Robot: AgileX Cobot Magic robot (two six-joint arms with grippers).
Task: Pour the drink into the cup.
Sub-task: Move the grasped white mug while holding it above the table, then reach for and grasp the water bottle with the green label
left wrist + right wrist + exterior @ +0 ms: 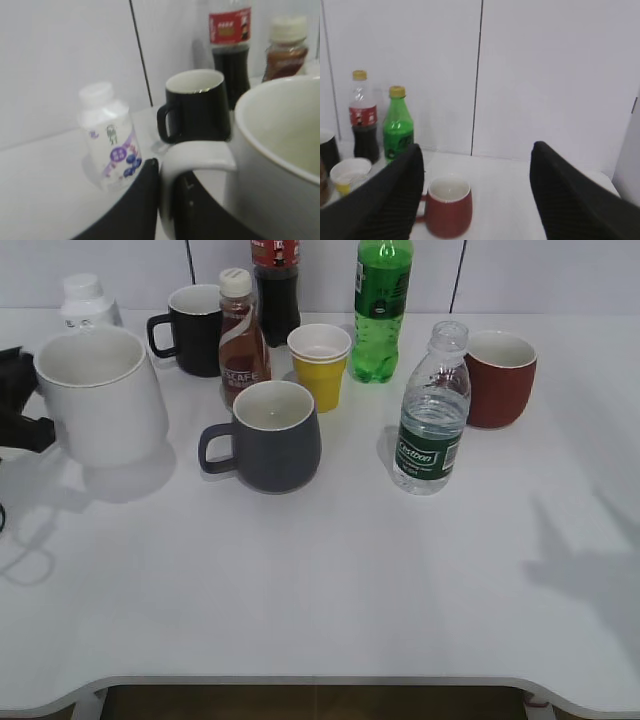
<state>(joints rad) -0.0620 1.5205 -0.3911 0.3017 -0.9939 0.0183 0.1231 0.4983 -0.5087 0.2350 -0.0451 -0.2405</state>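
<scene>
Next, my right gripper grabs the bottle around the green-labelled body (427, 447) to pour. The clear water bottle is uncapped with water above its label (432, 410).
The cup, a large white mug (100, 395), is at the far left and seems to hang just above the table over its shadow. My left gripper (25, 415) is shut on its handle; in the left wrist view the black fingers (167, 172) pinch the white handle, with the cup's body (280, 150) to the right. The drink, a clear uncapped water bottle with a dark green label (432, 410), stands upright right of centre, untouched. My right gripper (477, 150) is open and empty, aimed at a red mug; it does not show in the exterior view.
A dark grey mug (270, 435) stands mid-table. Behind it are a black mug (195, 330), a brown coffee bottle (242, 340), a yellow paper cup (320, 365), a cola bottle (277, 290) and a green soda bottle (380, 310). A red mug (500, 378) stands beside the drink. A small white bottle (85, 300) is at the back left.
</scene>
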